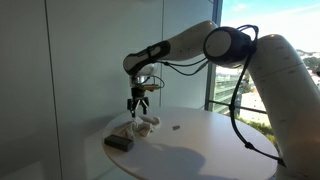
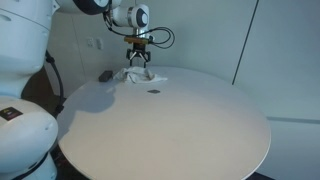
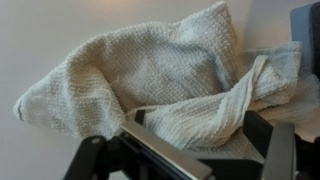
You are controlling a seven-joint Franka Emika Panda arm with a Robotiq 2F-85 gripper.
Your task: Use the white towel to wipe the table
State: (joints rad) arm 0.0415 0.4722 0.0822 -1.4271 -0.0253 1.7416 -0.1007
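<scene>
The white towel isn't ready to be gripped yet: my fingers are above its raised fold (image 1: 140, 126) (image 3: 195, 118), well above the tabletop. My gripper needs to lower before it closes.
The white towel (image 1: 145, 125) lies crumpled on the round white table (image 1: 200, 150), near its far edge in an exterior view (image 2: 137, 75). My gripper (image 1: 137, 104) hangs just above it, fingers spread, also seen in an exterior view (image 2: 137, 58). In the wrist view the towel (image 3: 150, 70) fills most of the picture, and a raised fold of it lies between the two dark fingers of the gripper (image 3: 198, 125). The fingers stand wide apart and do not pinch the cloth.
A dark flat block (image 1: 119, 143) lies on the table beside the towel, also in an exterior view (image 2: 104, 75). A small dark spot (image 2: 154, 91) sits on the tabletop. A wall and a window stand behind the table.
</scene>
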